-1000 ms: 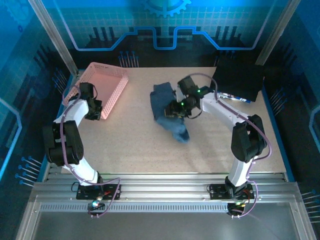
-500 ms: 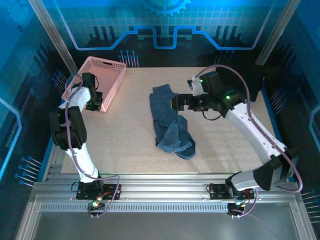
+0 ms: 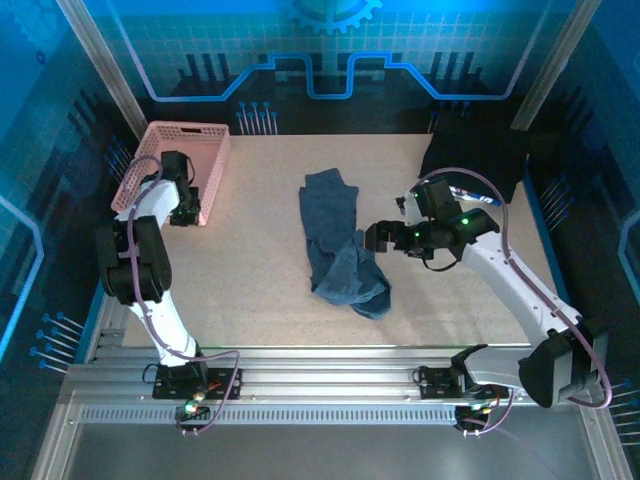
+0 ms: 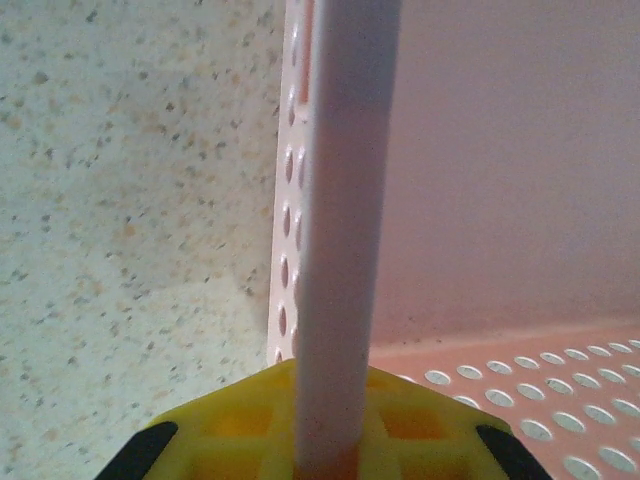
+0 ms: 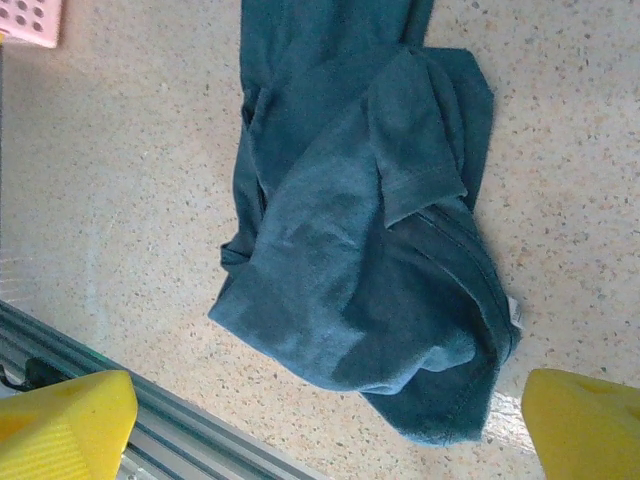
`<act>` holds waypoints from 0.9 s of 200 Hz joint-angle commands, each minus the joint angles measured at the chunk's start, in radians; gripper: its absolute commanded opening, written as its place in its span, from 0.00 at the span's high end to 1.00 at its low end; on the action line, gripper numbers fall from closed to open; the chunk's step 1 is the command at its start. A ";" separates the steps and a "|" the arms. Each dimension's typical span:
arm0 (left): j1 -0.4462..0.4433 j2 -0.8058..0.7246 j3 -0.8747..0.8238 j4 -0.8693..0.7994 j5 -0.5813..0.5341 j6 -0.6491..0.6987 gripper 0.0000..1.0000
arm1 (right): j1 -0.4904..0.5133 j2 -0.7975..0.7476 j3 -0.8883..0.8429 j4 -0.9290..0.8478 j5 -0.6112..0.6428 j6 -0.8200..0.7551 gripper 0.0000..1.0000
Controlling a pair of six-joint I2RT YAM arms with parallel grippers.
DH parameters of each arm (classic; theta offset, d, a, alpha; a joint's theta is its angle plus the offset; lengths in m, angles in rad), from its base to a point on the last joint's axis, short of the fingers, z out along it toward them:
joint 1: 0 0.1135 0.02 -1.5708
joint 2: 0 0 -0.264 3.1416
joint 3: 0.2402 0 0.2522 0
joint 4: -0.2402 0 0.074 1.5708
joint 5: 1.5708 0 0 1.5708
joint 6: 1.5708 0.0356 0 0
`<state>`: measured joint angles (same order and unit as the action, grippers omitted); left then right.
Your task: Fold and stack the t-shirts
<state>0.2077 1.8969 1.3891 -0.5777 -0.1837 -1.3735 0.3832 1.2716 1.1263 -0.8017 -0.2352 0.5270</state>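
My right gripper will next take hold of the slate-blue t-shirt [image 3: 335, 245] by the edge of its near end [image 3: 375, 308] to lift it, and the rest of it can then open out.
One dark slate-blue t-shirt [image 3: 335, 245] lies crumpled in a long heap in the middle of the table, its sleeve and hem showing in the right wrist view [image 5: 360, 250]. My right gripper [image 3: 376, 239] hovers just right of the heap, open, its yellow fingertips [image 5: 60, 420] wide apart over the shirt's near end with nothing held. The pink basket [image 3: 190, 127] stands at the back left. My left gripper [image 3: 186, 212] sits on the basket's near end, the basket's pink wall [image 4: 340, 200] running up between its yellow jaws.
A dark, flat object [image 3: 475, 160] lies at the back right corner. The metal rail [image 3: 320, 370] runs along the table's near edge, close below the shirt in the right wrist view [image 5: 120, 400]. Bare speckled tabletop [image 3: 250, 270] lies between basket and shirt.
The right gripper let go of the shirt, opened wide and drew back to the right and nearer. The left gripper dragged the basket toward the back left corner.
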 commanded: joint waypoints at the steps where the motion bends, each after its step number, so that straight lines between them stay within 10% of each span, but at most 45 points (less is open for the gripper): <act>1: 0.005 0.018 0.054 0.083 -0.005 -0.028 0.34 | -0.005 0.078 -0.012 -0.041 0.003 -0.006 0.00; 16: -0.006 0.018 0.105 0.103 0.045 0.028 0.01 | 0.014 0.126 -0.018 -0.054 0.011 -0.033 0.00; 86: -0.279 -0.294 -0.035 0.088 0.189 0.408 0.01 | 0.027 0.226 -0.140 0.056 -0.006 -0.039 0.09; 180: -0.687 -0.348 -0.334 0.159 0.585 0.586 0.13 | -0.052 0.146 -0.336 0.178 -0.086 -0.004 0.35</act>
<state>-0.4347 1.5482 1.1194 -0.4088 0.2810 -0.8471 0.3672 1.4467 0.8406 -0.6662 -0.2684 0.5152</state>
